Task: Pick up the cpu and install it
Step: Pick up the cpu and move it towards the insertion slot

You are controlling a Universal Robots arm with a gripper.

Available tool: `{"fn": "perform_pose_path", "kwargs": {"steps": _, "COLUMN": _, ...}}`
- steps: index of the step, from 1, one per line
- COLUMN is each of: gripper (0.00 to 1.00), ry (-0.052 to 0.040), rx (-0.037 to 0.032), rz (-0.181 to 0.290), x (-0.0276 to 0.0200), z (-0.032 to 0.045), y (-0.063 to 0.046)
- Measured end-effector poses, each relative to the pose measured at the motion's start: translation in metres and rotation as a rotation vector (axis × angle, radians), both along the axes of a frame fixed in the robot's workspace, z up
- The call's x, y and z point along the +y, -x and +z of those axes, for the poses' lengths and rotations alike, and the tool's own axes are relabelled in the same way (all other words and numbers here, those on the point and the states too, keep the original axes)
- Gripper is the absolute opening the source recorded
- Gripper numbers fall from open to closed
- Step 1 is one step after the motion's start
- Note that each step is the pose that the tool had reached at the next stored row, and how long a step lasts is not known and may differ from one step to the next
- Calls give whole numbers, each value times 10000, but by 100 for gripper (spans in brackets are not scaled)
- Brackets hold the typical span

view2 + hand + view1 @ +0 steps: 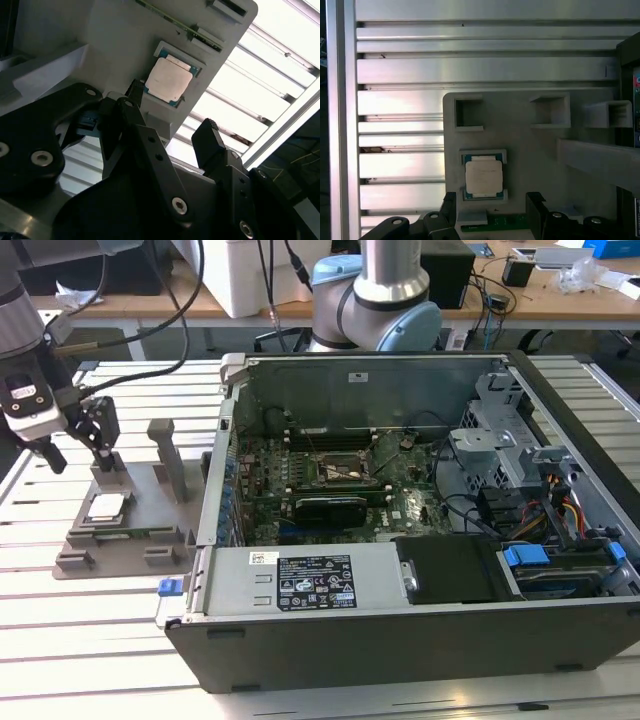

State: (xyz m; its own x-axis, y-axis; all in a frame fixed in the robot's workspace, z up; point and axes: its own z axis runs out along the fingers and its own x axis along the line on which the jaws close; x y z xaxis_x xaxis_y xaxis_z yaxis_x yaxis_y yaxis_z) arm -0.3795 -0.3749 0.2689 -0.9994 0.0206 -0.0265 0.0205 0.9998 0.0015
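Note:
I should next grab the cpu by its side edges, where the pocket is open, as grey tray brackets hug its opposite ends.
The cpu (107, 506), a flat square chip with a silvery top, lies in a recess of the grey tray (150, 515) at the exterior view's left. My gripper (75, 445) hangs open just above and behind it, holding nothing. Both wrist views show the cpu (168, 80) (483, 179) seated in its pocket, with my gripper (172, 107) (491, 200) spread wider than the chip and its black fingers (131, 107) apart from it. The black socket (345, 472) sits on the motherboard inside the open computer case (420, 640).
The tray (535, 150) has upright posts (165, 455) and a green memory stick (495, 222) beside the cpu. It rests on a slatted metal table (90, 620). The case wall (225, 440) stands between tray and motherboard. Cables and drive bays (540, 500) fill the case's right.

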Motion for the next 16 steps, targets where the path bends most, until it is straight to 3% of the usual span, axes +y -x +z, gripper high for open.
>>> {"fn": "perform_pose_path", "kwargs": {"steps": 9, "gripper": 66, "ry": 2, "rx": 1, "rz": 12, "x": 2, "z": -212, "y": 0}}
{"fn": "perform_pose_path", "kwargs": {"steps": 13, "gripper": 66, "ry": 37, "rx": 0, "rz": 423, "x": 2, "z": -277, "y": -1}}
{"fn": "perform_pose_path", "kwargs": {"steps": 16, "gripper": 66, "ry": 39, "rx": 0, "rz": 438, "x": 2, "z": -347, "y": -2}}
